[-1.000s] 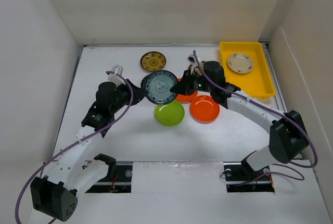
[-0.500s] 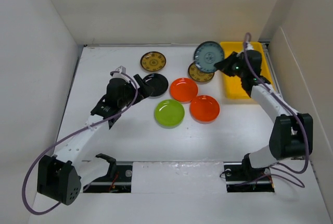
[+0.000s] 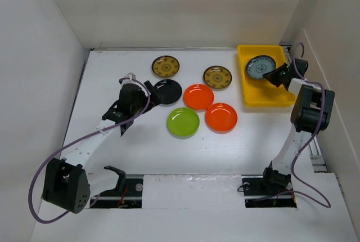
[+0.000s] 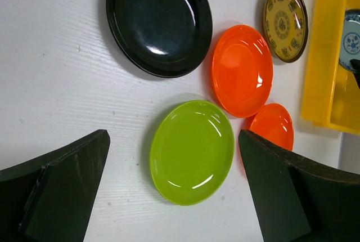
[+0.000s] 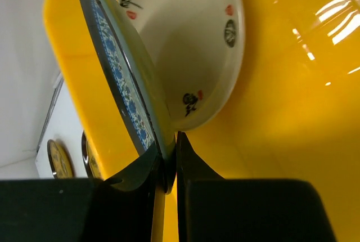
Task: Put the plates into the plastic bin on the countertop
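Observation:
I will next grab the black plate (image 3: 167, 91) with my left gripper by its rim away from the bin, so the rim facing the bin stays free for handover to my right gripper.
My right gripper (image 5: 171, 146) is shut on the rim of the blue-grey patterned plate (image 5: 121, 84), holding it tilted inside the yellow plastic bin (image 3: 247, 93), right over the cream plate (image 5: 191, 39). From above, the blue-grey plate (image 3: 260, 66) covers the cream one. My left gripper (image 4: 173, 135) is open and holds nothing. It hovers near the lime green plate (image 4: 192, 151), beside the black plate (image 3: 167, 91). Two orange plates (image 3: 198, 97) (image 3: 220, 117) and two brown-gold plates (image 3: 165, 66) (image 3: 217, 76) lie on the white countertop (image 3: 112, 152).
White walls enclose the countertop on the left, back and right. The bin (image 5: 281, 112) sits in the far right corner, close to the right wall. The right arm reaches along that wall. The loose plates cluster mid-table.
The left gripper opened and let go of the blue-grey plate, then moved a little to the right, toward the black plate. The right arm swung that plate from mid-table to the right and down into the bin.

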Controlling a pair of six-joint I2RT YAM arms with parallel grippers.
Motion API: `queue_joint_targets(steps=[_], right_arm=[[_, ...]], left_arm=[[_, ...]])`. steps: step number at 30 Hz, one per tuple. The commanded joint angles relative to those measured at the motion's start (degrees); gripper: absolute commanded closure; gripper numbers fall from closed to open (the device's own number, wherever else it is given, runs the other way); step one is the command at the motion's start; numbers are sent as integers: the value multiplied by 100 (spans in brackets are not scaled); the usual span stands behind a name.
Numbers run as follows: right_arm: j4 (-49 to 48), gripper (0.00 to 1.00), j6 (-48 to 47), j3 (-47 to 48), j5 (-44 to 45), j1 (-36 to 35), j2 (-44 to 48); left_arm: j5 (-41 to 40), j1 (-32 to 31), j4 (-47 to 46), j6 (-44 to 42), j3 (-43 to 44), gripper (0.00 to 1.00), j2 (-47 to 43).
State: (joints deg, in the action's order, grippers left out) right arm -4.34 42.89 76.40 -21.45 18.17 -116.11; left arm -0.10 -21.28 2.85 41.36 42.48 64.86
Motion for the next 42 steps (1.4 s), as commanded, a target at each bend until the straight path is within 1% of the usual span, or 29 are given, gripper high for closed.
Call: queue_joint_targets(steps=[1, 3, 4, 5, 6, 7, 9, 10, 12, 13, 15, 16, 17, 18, 19, 21, 22, 23, 24, 26, 28, 30, 32, 36, 37, 39, 40, 41, 42], right_arm=[[-313, 100, 114, 638, -395, 63, -42], [-252, 100, 114, 788, -456, 63, -271], [-199, 98, 114, 867, -509, 63, -350], [-147, 92, 62, 929, -509, 116, -411], [-146, 72, 61, 981, -509, 116, -464], [-146, 60, 61, 982, -509, 116, -465], [-146, 44, 61, 921, -509, 116, -412], [-146, 25, 0, 920, -509, 116, -351], [-146, 20, 0, 755, -448, 116, -184], [-146, 0, -61, 675, -387, 64, 86], [-146, 0, -62, 360, -167, 11, 456], [-146, 0, -62, 219, -18, -41, 893], [-51, 0, -62, 122, 114, -94, 1098], [133, 0, -149, 121, 463, -156, 1265], [587, 0, -202, 68, 597, -304, 1406], [706, 0, -273, -98, 598, -437, 1828], [706, 0, -334, -308, 598, -620, 1968], [706, 0, -404, -362, 685, -692, 2161], [706, 0, -405, -363, 799, -745, 2163], [759, 0, -405, -424, 495, -745, 2225], [759, 0, -466, -590, 239, -745, 2496], [759, 0, -614, -889, 343, -973, 2951], [759, 0, -668, -1091, 344, -1157, 3208], [610, 0, -791, -1592, 10, -1307, 3683], [610, 0, -791, -1654, 10, -1369, 3858], [610, 0, -791, -1786, -43, -1369, 4034], [610, 0, -791, -1900, -43, -1369, 4114], [610, 0, -791, -1901, -104, -1369, 4262], [610, 0, -791, -1988, -157, -1369, 4333]], left_arm=[[-96, 1, -162, -23, 261, 0, 9], [-96, 1, -162, -23, 208, 0, 61], [-96, 1, -162, -23, 208, 0, 62], [-96, 1, -162, -23, 208, 0, 131], [-157, 1, -162, -23, 208, 0, 132], [-157, 1, -162, -23, 208, 0, 132], [-219, 54, -93, 38, 208, 0, 263], [-297, 54, -92, 91, 208, 0, 264], [-298, 54, -30, 91, 156, 0, 421], [-298, 54, -30, 91, 155, 0, 474], [-298, 54, -100, 153, 155, 0, 562], [-298, 106, -222, 231, 95, 0, 676], [-298, 106, -224, 232, 94, 0, 747], [-211, 185, -311, 310, 94, 0, 843], [-210, 185, -372, 380, 94, 0, 1035], [-131, 238, -443, 381, 164, 0, 1247], [-131, 238, -496, 381, 243, 0, 1353], [-131, 238, -548, 433, 304, 0, 1589], [-79, 238, -549, 434, 357, 0, 1713], [-78, 238, -549, 434, 489, 0, 2064], [-78, 238, -610, 434, 551, 0, 2267], [-78, 238, -733, 434, 682, 0, 2547], [-78, 238, -733, 434, 839, 0, 2759], [-253, 238, -733, 618, 1113, 6, 3216], [-254, 238, -733, 671, 1113, 13, 3330], [-428, 238, -681, 802, 1184, 18, 3384], [-499, 238, -681, 960, 1184, 23, 3384], [-587, 238, -629, 1031, 1184, 32, 3384], [-718, 238, -628, 1084, 1236, 34, 3436]])
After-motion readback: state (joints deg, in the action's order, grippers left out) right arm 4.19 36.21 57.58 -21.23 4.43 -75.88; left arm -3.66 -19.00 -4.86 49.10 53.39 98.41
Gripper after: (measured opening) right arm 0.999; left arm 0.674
